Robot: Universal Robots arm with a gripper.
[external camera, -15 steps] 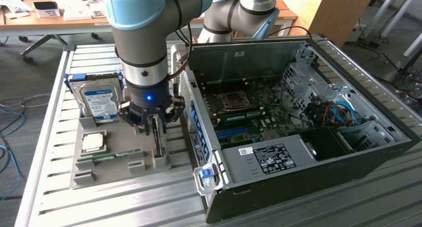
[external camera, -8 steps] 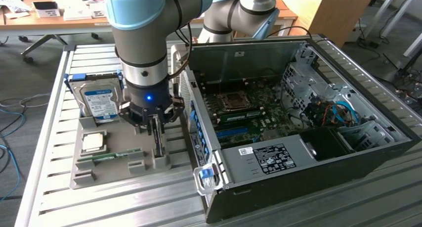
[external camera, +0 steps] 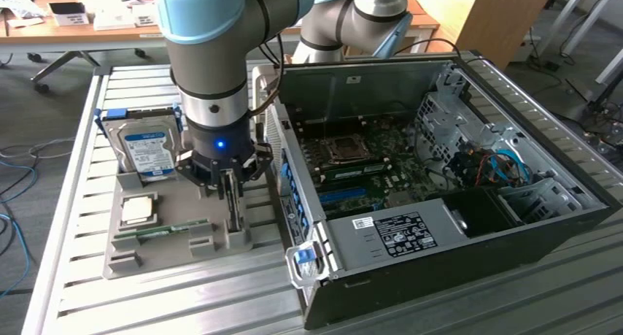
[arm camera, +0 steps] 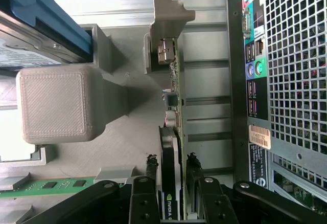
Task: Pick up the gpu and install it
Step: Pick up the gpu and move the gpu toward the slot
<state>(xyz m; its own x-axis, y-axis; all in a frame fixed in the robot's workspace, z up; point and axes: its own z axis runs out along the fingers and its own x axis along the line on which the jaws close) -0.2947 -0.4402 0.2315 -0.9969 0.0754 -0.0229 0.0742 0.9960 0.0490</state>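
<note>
My gripper grabs the GPU (arm camera: 170,139) by its flat-sided black fan shroud (arm camera: 169,175) next, since components stick out of the board near the metal bracket.
The gpu (arm camera: 170,139) stands on its edge in a slot of the grey holder tray (external camera: 146,258), a thin dark card with a black fan shroud and a metal end piece at its far end. My gripper (arm camera: 172,163) has come straight down over it, and its two black fingers (arm camera: 152,170) flank the card. In the exterior view the gripper (external camera: 230,196) hangs over the gpu (external camera: 235,217), just beside the open computer case (external camera: 545,203). The jaws are still open around the card.
On the tray a silver hard drive (external camera: 146,151) stands upright in a blue frame. A processor chip (external camera: 138,209) and a green memory stick (external camera: 160,233) lie there too. The case's motherboard (external camera: 380,171) lies exposed. The case's rear panel (arm camera: 286,81) is close to the card.
</note>
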